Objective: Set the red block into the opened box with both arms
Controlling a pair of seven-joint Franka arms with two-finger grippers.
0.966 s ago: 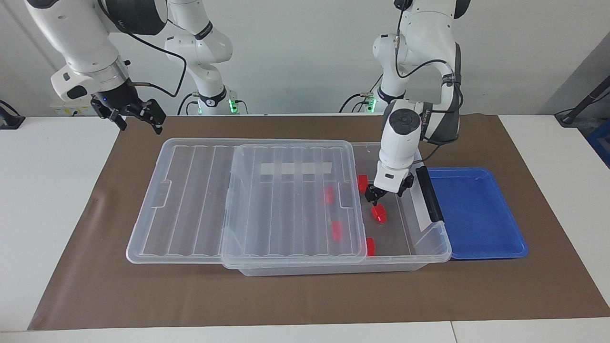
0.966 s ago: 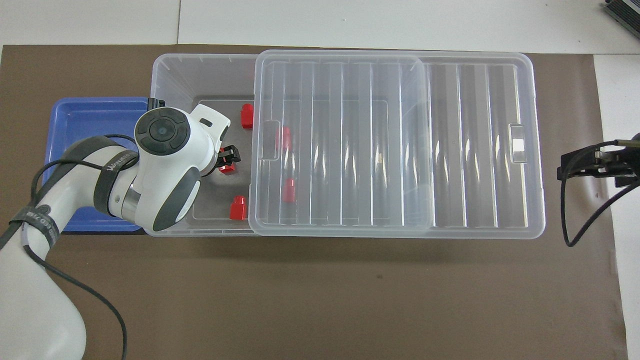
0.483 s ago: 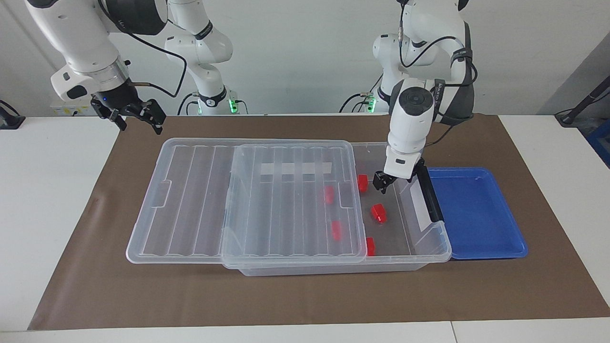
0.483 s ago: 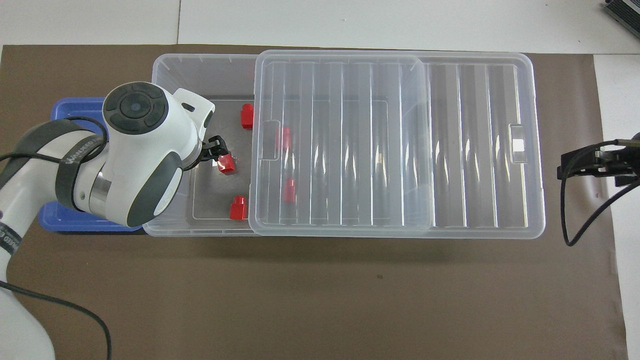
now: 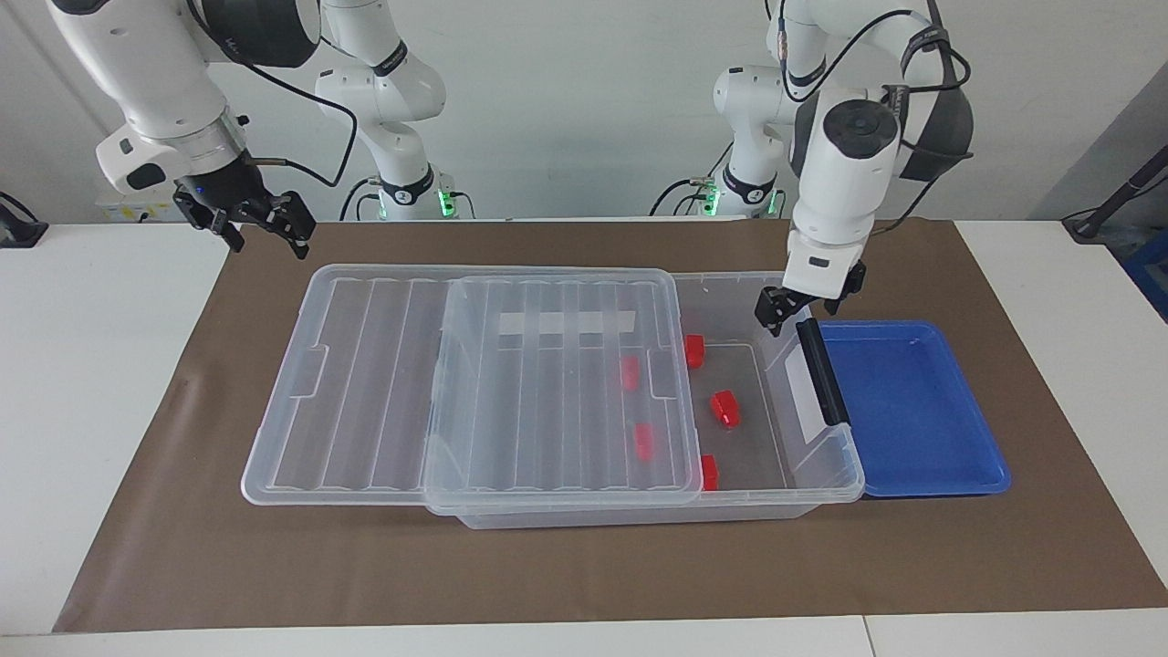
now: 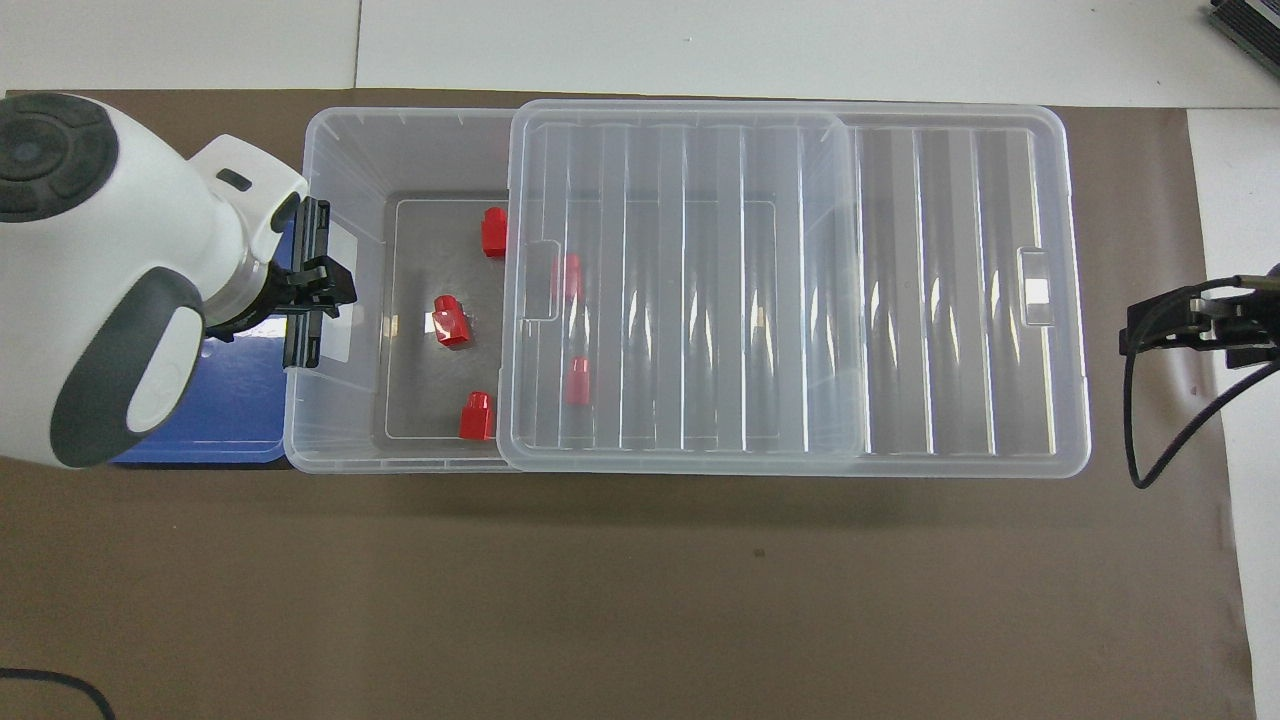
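My right gripper grabs the lid by its end edge beyond the box next, since the lid's broad ribbed top spreads far wider than the gripper's fingers.
The clear box [image 5: 826, 488] [image 6: 340, 135] lies along the brown mat, and its ribbed lid [image 5: 365, 383] [image 6: 950, 300] is slid toward the right arm's end, so the end by the left arm stands uncovered. Several red blocks lie inside. One red block [image 5: 725, 408] [image 6: 451, 321] rests on the bare floor of the uncovered part. My left gripper [image 5: 808, 301] [image 6: 320, 285] hangs open and empty over the box's end wall, above the black handle [image 5: 821, 374]. My right gripper [image 5: 265, 230] [image 6: 1185, 325] waits open, raised over the mat's edge beside the lid.
A shallow blue tray [image 5: 912, 411] [image 6: 230, 400] touches the box at the left arm's end. Two red blocks [image 5: 694, 350] [image 5: 709, 473] sit by the lid's edge, and two others [image 5: 630, 372] [image 5: 644, 441] show through the lid.
My left gripper has risen out of the box and drawn back toward the handle end, leaving the red block on the box floor. The right arm has barely moved.
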